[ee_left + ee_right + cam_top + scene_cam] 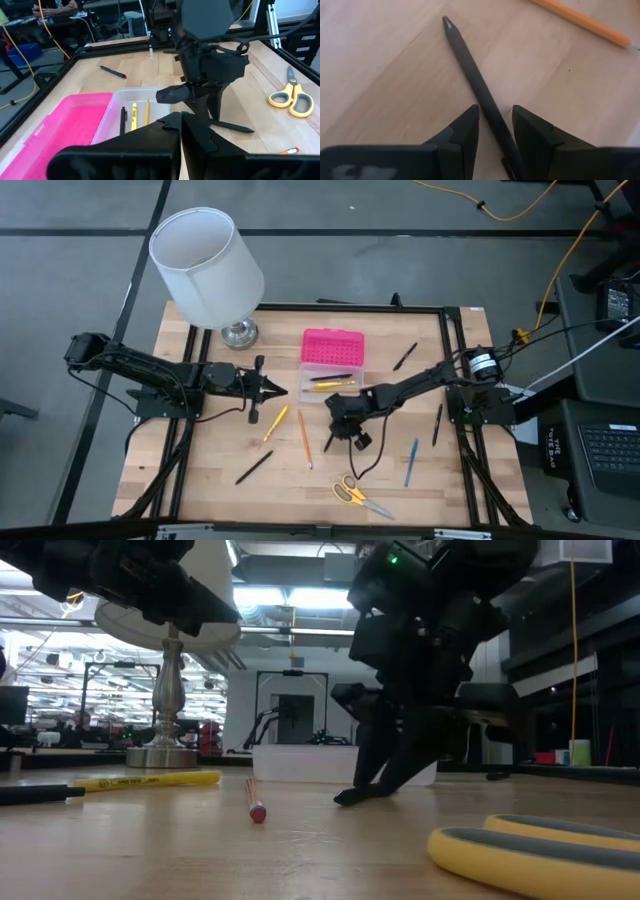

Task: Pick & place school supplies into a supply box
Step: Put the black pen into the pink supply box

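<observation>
My right gripper should next take hold of the black pen on the table by its body (328,443), so that it can put the pen into the supply box (333,383).
The supply box (333,383) is clear and holds a black pen, a yellow pen and a yellow pencil. Its pink lid (333,346) lies open on the far side. My right gripper (336,432) is low over the table, just near of the box, and is open. Its fingers stand on either side of a black pen (480,95) that lies flat on the wood. My left gripper (277,390) hovers left of the box, shut and holding nothing. Loose on the table are a yellow pen (276,423), an orange pencil (304,438), a blue pen (411,462) and yellow-handled scissors (358,495). My right gripper comes down from above with its fingers across the black pen's middle (487,107). One fingertip (470,122) is right beside the pen's side, and I cannot tell whether it touches. The pen lies flat on the table.
A white-shaded lamp (208,260) stands at the far left corner. More black pens lie at the near left (254,467), the right (437,424) and the far right (404,357). The wood between the scissors and the near-left pen is bare.
</observation>
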